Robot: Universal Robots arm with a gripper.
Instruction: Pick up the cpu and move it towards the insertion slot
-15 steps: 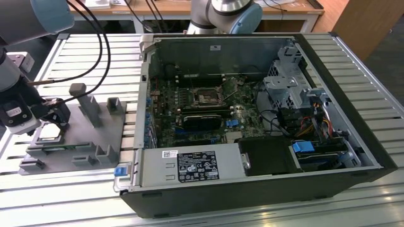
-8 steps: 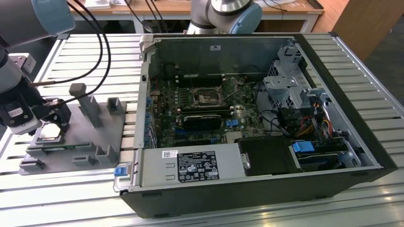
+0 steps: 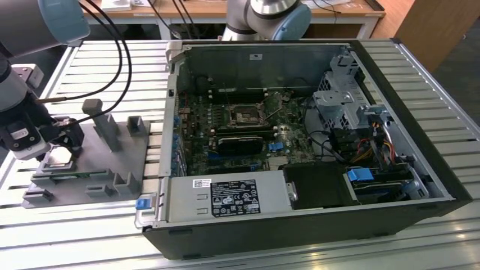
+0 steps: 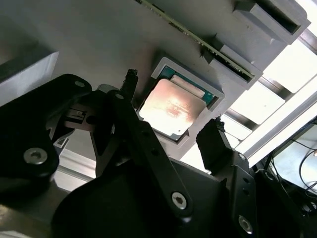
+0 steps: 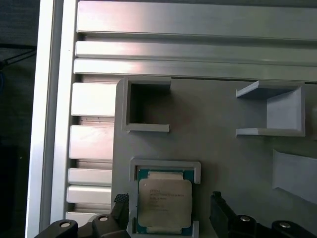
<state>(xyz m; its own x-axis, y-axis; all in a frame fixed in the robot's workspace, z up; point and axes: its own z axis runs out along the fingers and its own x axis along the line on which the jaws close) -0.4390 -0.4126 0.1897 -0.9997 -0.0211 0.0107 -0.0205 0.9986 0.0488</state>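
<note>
The robot's gripper needs to close on the CPU now: its open fingers are beside the CPU's side edges in the wrist view, down at the grey pocket [image 5: 166, 163].
The cpu [image 5: 164, 201], a flat square chip with a silvery top and green rim, lies in a shallow pocket of the grey plastic fixture [image 5: 218, 148]. My gripper [image 5: 169, 204] hangs just above it, open, with one black finger [image 5: 121, 206] on each side and a gap to the chip. The second wrist view shows the cpu [image 4: 171, 106] between the fingertips [image 4: 213, 134] of the gripper [image 4: 171, 104]. In the exterior view the gripper [image 3: 56, 149] is over the cpu [image 3: 58, 158] at the left. The insertion slot [image 3: 246, 115] is a dark square socket on the green board inside the computer case.
The open computer case [image 3: 420, 140] takes up the middle and right of the slatted metal table [image 3: 112, 225]. Upright grey posts [image 3: 101, 121] stand on the fixture close to the gripper. Black cables [image 3: 123, 67] trail from the arm. A second robot base [image 3: 266, 17] stands behind the case.
</note>
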